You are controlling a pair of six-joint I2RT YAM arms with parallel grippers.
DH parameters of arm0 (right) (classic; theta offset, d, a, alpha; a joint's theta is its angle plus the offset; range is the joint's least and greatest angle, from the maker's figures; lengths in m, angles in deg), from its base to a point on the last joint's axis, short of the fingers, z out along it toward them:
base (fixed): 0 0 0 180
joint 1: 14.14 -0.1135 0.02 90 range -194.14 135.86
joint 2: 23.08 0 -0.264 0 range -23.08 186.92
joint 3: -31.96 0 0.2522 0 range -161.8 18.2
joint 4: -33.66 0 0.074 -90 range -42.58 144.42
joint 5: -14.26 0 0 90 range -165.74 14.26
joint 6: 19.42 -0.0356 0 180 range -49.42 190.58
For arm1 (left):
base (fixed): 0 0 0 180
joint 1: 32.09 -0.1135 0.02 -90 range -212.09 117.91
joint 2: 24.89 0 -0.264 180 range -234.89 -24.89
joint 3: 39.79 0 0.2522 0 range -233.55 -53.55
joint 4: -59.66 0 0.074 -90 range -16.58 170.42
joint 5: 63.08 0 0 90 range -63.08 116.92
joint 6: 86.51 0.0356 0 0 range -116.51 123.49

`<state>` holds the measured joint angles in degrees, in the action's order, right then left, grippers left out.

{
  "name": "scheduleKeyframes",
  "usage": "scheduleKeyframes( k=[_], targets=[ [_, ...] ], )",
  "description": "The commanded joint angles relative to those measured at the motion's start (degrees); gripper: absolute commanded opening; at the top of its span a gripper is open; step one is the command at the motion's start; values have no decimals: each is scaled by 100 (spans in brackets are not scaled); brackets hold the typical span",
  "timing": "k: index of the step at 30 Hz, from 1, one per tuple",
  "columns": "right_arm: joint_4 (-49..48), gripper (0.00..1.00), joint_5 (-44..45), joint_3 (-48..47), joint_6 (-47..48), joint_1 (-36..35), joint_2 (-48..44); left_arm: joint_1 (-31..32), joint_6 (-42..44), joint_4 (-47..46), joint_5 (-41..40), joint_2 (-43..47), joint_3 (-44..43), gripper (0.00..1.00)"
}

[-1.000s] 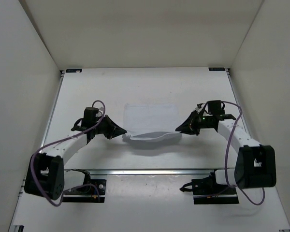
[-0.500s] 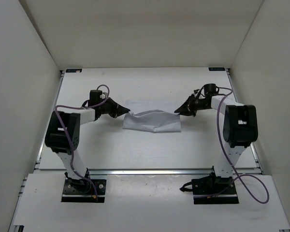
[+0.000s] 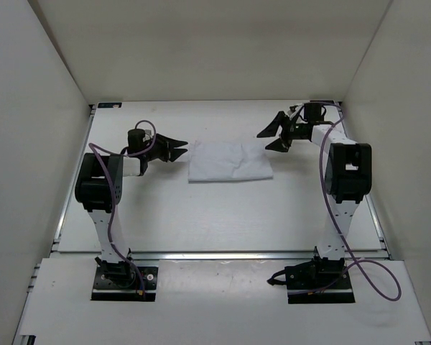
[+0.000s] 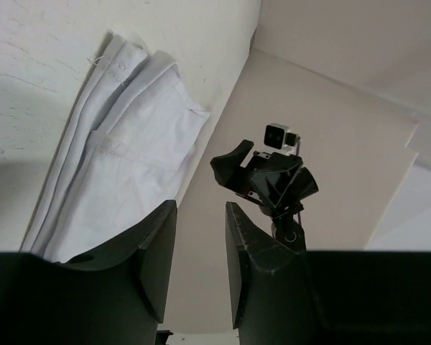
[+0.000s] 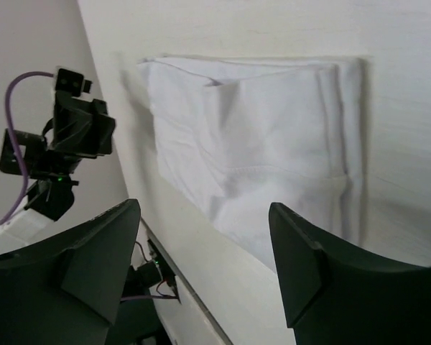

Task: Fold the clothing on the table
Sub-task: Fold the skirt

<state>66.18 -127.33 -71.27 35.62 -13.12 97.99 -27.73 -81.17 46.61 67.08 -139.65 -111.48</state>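
My right gripper should fold that end of the clothing over the rest, so it needs to grab the clothing (image 3: 228, 161) by the short edge beside that gripper and pinch its layers together.
The clothing (image 3: 228, 161) lies on the table (image 3: 201, 215) as a white, folded, layered rectangle with a few wrinkles. My left gripper (image 3: 181, 149) hovers just off its left edge, open and holding nothing. Off the cloth's far right corner, my right gripper (image 3: 271, 136) stands wide open and empty. In the left wrist view the clothing (image 4: 129, 158) lies to the left of the open gripper (image 4: 200, 215), with the right gripper (image 4: 269, 180) beyond it. The right wrist view has the clothing (image 5: 258, 136) lying flat ahead of the spread fingers (image 5: 108, 251).
White walls (image 3: 50, 79) enclose the table on three sides. Metal rails (image 3: 201, 254) run along the table's edges. Both arm bases (image 3: 122, 280) sit at the near edge, with purple cables (image 3: 366, 277) looping beside the right arm.
Both grippers carried the cloth's near edge away to the far side, folding it over, then opened and let go. The cloth now lies flat in layers.
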Motion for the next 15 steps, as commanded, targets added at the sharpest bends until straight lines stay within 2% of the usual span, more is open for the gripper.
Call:
scheduleKeyframes(
  k=[1,4,6,10,15],
  targets=[
    [64,69,570,272,471,188,-436,-67,-34,-493,96,288,81,44],
    [757,70,1185,167,1025,197,-383,-5,651,408,220,261,-147,44],
    [1190,70,1860,106,1403,110,-295,126,1597,1219,27,252,-445,44],
    [1585,70,2557,61,1861,-58,-146,389,2734,2870,-544,77,-1122,44],
    [1946,68,2865,-176,2186,-531,196,521,3429,3664,-1097,-99,-1238,42]
  ],
)
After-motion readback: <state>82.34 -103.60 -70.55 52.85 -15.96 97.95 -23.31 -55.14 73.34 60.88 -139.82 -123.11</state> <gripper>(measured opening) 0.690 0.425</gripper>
